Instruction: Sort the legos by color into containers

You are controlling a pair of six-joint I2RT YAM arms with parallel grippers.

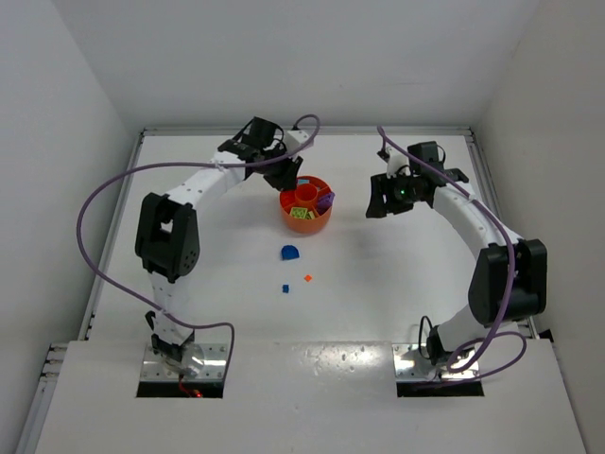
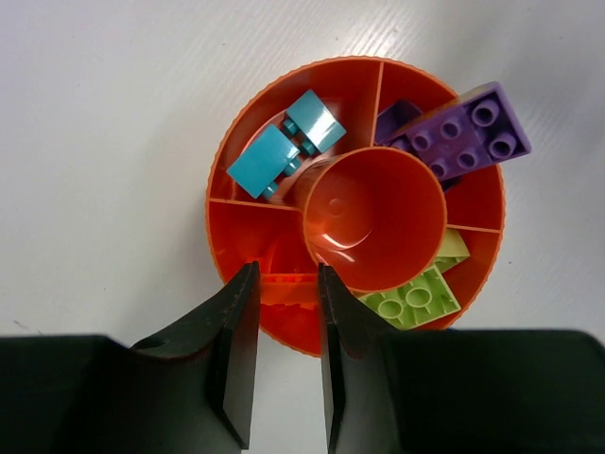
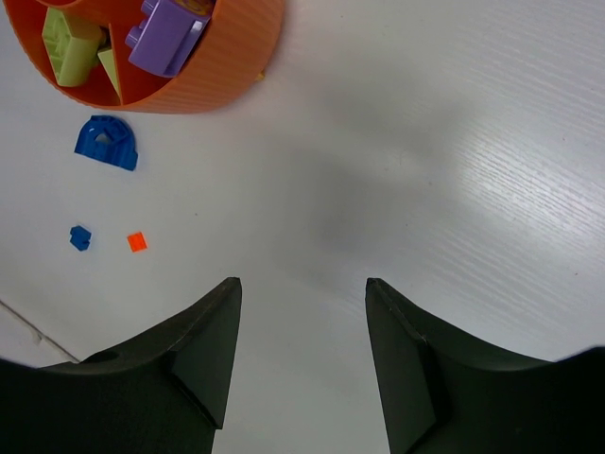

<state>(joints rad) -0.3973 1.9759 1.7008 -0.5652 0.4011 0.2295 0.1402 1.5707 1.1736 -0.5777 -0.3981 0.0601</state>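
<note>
The orange lego is inside the tray's rim, over the near wedge, and would end up there. My left gripper needs to let go of it.
The round orange tray stands mid-table. In the left wrist view its wedges around the empty central cup hold two teal legos, purple legos and yellow-green legos. My left gripper hangs over the tray's left wedge, its fingertips closed on an orange lego above that wedge. My right gripper is open and empty above bare table, right of the tray. On the table lie a blue rounded lego, a tiny blue piece and a tiny orange piece.
The loose pieces lie in front of the tray in the top view: the blue rounded one, the tiny blue one, the tiny orange one. White walls enclose the table on three sides. Purple cables loop over both arms.
</note>
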